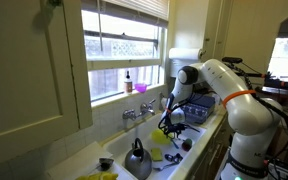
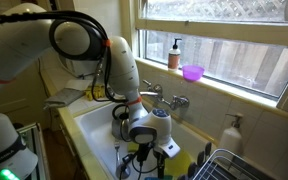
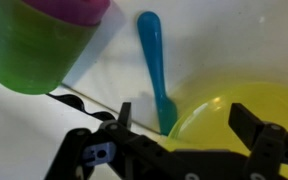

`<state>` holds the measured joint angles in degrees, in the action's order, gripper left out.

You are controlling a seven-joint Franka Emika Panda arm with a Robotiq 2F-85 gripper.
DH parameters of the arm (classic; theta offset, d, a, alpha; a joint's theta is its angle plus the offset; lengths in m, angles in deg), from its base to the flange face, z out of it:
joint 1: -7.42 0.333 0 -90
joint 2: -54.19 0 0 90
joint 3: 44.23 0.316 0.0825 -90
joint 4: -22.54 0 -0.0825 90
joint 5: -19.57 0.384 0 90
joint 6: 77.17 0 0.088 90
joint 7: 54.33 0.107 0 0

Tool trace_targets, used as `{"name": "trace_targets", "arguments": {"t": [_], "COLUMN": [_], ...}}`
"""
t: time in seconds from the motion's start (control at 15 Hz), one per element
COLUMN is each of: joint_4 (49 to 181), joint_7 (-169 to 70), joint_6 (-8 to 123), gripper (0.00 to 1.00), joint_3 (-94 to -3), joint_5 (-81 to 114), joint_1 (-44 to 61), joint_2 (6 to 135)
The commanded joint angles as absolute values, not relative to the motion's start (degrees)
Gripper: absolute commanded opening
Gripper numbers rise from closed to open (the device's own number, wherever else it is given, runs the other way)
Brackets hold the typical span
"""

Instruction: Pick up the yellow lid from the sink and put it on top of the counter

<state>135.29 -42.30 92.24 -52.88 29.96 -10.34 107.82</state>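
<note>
My gripper needs to grab the yellow lid [image 2: 182,164] next by its rim beside the blue spoon, so that it can put the lid on top of the counter.
The yellow lid [image 3: 222,122] lies in the white sink [image 3: 94,75], at the lower right of the wrist view. My gripper [image 3: 184,120] is open just above it, and the lid's left rim sits between the two fingers. I cannot tell whether the fingers touch the lid. In both exterior views the gripper [image 1: 169,128] [image 2: 142,155] is reaching down into the sink, and a yellow-green patch of the lid [image 2: 182,164] shows beside it.
A blue spoon [image 3: 156,62] lies next to the lid. A green cup with a purple top [image 3: 39,40] lies to its left. A metal kettle [image 1: 137,160] sits in the sink. The faucet [image 2: 164,100], a dish rack [image 2: 224,165] and a purple bowl [image 2: 192,72] on the sill are nearby.
</note>
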Motion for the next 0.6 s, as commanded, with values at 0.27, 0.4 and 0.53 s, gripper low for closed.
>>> {"name": "trace_targets", "arguments": {"t": [0.27,0.4,0.53], "joint_4": [125.71,124.23,123.12], "joint_7": [-39.00,-38.51,-38.34], "joint_6": [94.01,93.98,94.42], "gripper": [0.68,0.50,0.35], "joint_3": [-52.02,-51.97,-51.74], "joint_5": [34.35,35.10,35.69], "joint_1": [-10.85,-10.96,-11.13], "joint_2": [116.68,117.71,118.40]}}
